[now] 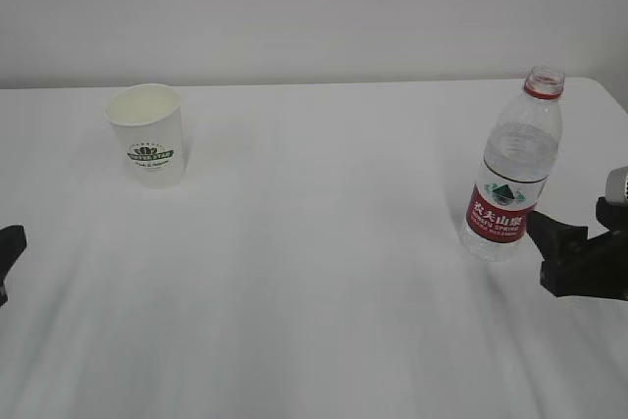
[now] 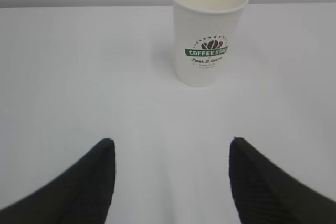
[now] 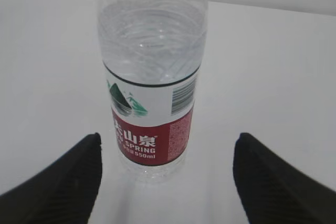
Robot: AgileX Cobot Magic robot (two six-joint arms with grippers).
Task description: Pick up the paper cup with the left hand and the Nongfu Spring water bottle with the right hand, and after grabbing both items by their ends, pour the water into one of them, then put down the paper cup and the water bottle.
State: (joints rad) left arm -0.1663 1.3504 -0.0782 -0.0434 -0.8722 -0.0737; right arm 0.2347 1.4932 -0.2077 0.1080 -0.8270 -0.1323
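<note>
My right gripper grips the bottle by its labeled lower body (image 1: 502, 205) next, so the bottle's opening (image 1: 546, 75) stays free to pour the water.
The white paper cup (image 1: 147, 134) with its green logo stands upright at the back left of the table. In the left wrist view the paper cup (image 2: 209, 35) is well ahead of my left gripper (image 2: 170, 145), which is open with nothing between its fingers. Only a black fingertip of the left gripper (image 1: 8, 247) shows at the exterior view's left edge. The Nongfu Spring water bottle (image 1: 512, 174) stands upright on the right, uncapped, holding clear water. My right gripper (image 1: 551, 252) is open just beside it. The bottle (image 3: 152, 93) stands just ahead of the right gripper (image 3: 168, 137), apart from both fingers.
A white table (image 1: 314, 291) carries both items and runs back to a plain pale wall (image 1: 314, 7). Its right edge shows behind the bottle. Nothing else stands on it in these views.
</note>
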